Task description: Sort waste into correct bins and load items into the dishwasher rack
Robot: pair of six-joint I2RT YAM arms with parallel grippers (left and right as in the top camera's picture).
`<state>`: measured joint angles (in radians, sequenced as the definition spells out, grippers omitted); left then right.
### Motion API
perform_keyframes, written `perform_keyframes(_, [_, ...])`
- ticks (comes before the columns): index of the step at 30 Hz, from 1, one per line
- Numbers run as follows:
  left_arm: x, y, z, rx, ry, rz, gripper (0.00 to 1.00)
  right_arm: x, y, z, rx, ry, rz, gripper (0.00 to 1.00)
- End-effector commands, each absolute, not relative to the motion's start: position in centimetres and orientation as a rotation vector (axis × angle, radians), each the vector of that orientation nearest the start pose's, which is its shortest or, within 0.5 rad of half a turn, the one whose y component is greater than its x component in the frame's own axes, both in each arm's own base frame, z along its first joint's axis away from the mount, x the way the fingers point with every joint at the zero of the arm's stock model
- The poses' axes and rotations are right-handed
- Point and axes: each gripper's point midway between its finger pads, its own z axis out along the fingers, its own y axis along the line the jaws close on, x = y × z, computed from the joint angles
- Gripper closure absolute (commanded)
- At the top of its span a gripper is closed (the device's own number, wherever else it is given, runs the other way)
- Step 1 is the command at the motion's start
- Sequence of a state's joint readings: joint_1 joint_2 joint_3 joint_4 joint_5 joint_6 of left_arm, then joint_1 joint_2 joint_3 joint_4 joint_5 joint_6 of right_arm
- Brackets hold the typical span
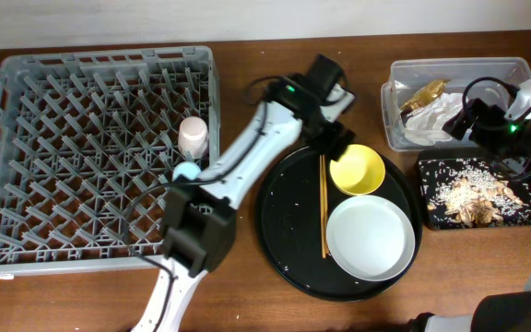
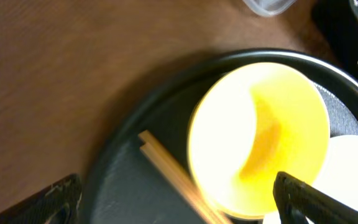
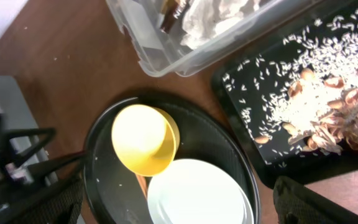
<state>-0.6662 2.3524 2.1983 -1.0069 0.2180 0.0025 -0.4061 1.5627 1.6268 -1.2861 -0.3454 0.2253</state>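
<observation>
The left gripper should next take hold of the yellow bowl (image 1: 358,171) by the bowl's rim, at the side near the far end of the chopsticks, so that it can tilt the bowl on edge into the rack.
My left gripper (image 1: 337,140) is open and empty, low over the round tray's far edge, astride the yellow bowl (image 1: 358,171) and the chopsticks' far end (image 1: 324,207). In the left wrist view the open jaws (image 2: 182,208) frame the bowl (image 2: 260,137) and chopsticks (image 2: 169,168). The white plate (image 1: 370,238) lies beside them. The pink cup (image 1: 192,136) and light-blue cup (image 1: 186,171) stand in the grey rack (image 1: 63,157). My right gripper (image 1: 476,115) is open and empty, high over the clear tub (image 1: 505,69), which holds the wrapper (image 1: 424,95) and napkin (image 1: 436,120). Food scraps (image 1: 473,189) lie in the black tray (image 1: 431,217).
The large round black tray (image 1: 284,231) sits mid-table between the rack and the bins. The left arm (image 1: 247,166) reaches across the rack's right edge. The right wrist view shows the bowl (image 3: 143,138), plate (image 3: 197,193), tub (image 3: 166,56) and scrap tray (image 3: 253,124) below its jaws (image 3: 179,208).
</observation>
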Motion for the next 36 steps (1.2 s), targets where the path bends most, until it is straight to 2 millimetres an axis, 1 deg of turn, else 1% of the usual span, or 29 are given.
perform_keyframes(1, [39.3, -40.4, 6.8, 1.010, 2.642, -0.522, 0.11, 33.1, -8.6, 23.0, 0.769, 2.642, 0.373, 0.01])
perform_keyframes(3, [38.4, -41.1, 5.5, 1.042, 2.659, -0.517, 0.31, 33.0, -8.6, 23.0, 0.771, 2.646, 0.371, 0.01])
perform_keyframes(4, [38.4, -41.1, 5.3, 1.044, 2.662, -0.516, 0.40, 32.9, -8.6, 23.0, 0.772, 2.647, 0.372, 0.01])
perform_keyframes(5, [38.5, -41.0, 5.2, 1.023, 2.672, -0.509, 0.45, 32.9, -8.6, 23.0, 0.772, 2.648, 0.372, 0.01])
perform_keyframes(6, [38.7, -40.8, 5.2, 0.999, 2.681, -0.491, 0.55, 32.8, -8.6, 22.9, 0.773, 2.650, 0.373, 0.01])
perform_keyframes(7, [38.7, -40.7, 5.1, 0.993, 2.683, -0.485, 0.61, 32.8, -8.6, 22.9, 0.774, 2.651, 0.373, 0.01])
perform_keyframes(9, [38.8, -40.6, 4.9, 0.992, 2.687, -0.473, 0.67, 32.8, -8.5, 22.9, 0.775, 2.654, 0.374, 0.01])
perform_keyframes(11, [38.8, -40.2, 3.5, 0.992, 2.714, -0.430, 0.69, 32.7, -8.5, 22.9, 0.746, 2.664, 0.368, 0.01])
perform_keyframes(13, [38.6, -40.0, 2.8, 0.996, 2.735, -0.421, 0.75, 32.6, -8.5, 22.8, 0.744, 2.668, 0.369, 0.01])
perform_keyframes(14, [38.7, -39.9, 2.8, 0.995, 2.734, -0.420, 0.78, 32.6, -8.5, 22.8, 0.744, 2.668, 0.369, 0.01])
perform_keyframes(15, [38.8, -39.9, 2.8, 0.993, 2.731, -0.415, 0.86, 32.6, -8.5, 22.8, 0.744, 2.668, 0.369, 0.01])
perform_keyframes(17, [38.9, -39.7, 2.8, 0.986, 2.732, -0.411, 0.96, 32.6, -8.5, 22.9, 0.744, 2.668, 0.369, 0.01])
perform_keyframes(18, [39.1, -39.7, 3.0, 0.982, 2.728, -0.414, 0.99, 32.6, -8.5, 22.8, 0.744, 2.668, 0.369, 0.01])
perform_keyframes(19, [39.4, -39.6, 3.2, 0.973, 2.725, -0.415, 0.99, 32.6, -8.5, 22.8, 0.744, 2.668, 0.369, 0.01])
perform_keyframes(20, [40.0, -39.4, 4.1, 0.952, 2.720, -0.424, 0.99, 32.6, -8.5, 22.8, 0.744, 2.668, 0.369, 0.01])
perform_keyframes(21, [40.7, -39.0, 5.5, 0.901, 2.726, -0.432, 0.99, 32.6, -8.5, 22.8, 0.744, 2.669, 0.369, 0.01])
perform_keyframes(22, [41.6, -38.4, 7.7, 0.867, 2.715, -0.436, 0.99, 32.6, -8.5, 22.8, 0.744, 2.669, 0.369, 0.01])
perform_keyframes(23, [42.8, -37.5, 10.5, 0.828, 2.692, -0.441, 0.99, 32.6, -8.5, 22.8, 0.744, 2.668, 0.369, 0.01])
perform_keyframes(24, [44.0, -36.2, 13.5, 0.778, 2.660, -0.435, 0.99, 32.6, -8.5, 22.8, 0.744, 2.668, 0.369, 0.01])
perform_keyframes(25, [45.3, -34.4, 16.1, 0.723, 2.630, -0.403, 0.99, 32.6, -8.5, 22.8, 0.744, 2.668, 0.369, 0.01])
perform_keyframes(26, [46.6, -32.0, 18.7, 0.654, 2.597, -0.340, 0.99, 32.6, -8.5, 22.8, 0.744, 2.668, 0.369, 0.01])
perform_keyframes(27, [48.5, -26.8, 22.4, 0.518, 2.546, -0.174, 0.99, 32.6, -8.5, 22.9, 0.744, 2.667, 0.368, 0.01])
perform_keyframes(28, [49.6, -22.5, 24.6, 0.409, 2.509, -0.025, 0.99, 32.6, -8.5, 22.9, 0.743, 2.667, 0.369, 0.01])
perform_keyframes(29, [50.3, -19.2, 26.1, 0.326, 2.481, 0.069, 0.99, 32.6, -8.5, 22.9, 0.744, 2.667, 0.369, 0.01])
perform_keyframes(30, [51.2, -14.9, 27.4, 0.218, 2.455, 0.167, 0.99, 32.7, -8.5, 22.9, 0.743, 2.665, 0.368, 0.01])
perform_keyframes(32, [52.1, -10.9, 27.8, 0.120, 2.447, 0.253, 0.99, 32.8, -8.5, 22.9, 0.740, 2.660, 0.367, 0.01])
perform_keyframes(33, [52.6, -7.4, 27.7, 0.062, 2.448, 0.372, 1.00, 32.8, -8.6, 22.9, 0.739, 2.658, 0.366, 0.01])
perform_keyframes(34, [52.8, -5.3, 27.7, 0.047, 2.444, 0.471, 0.99, 32.9, -8.6, 22.9, 0.738, 2.657, 0.366, 0.01])
perform_keyframes(36, [52.8, -0.4, 28.2, -0.057, 2.404, 0.735, 0.99, 33.0, -8.6, 23.0, 0.736, 2.652, 0.364, 0.01])
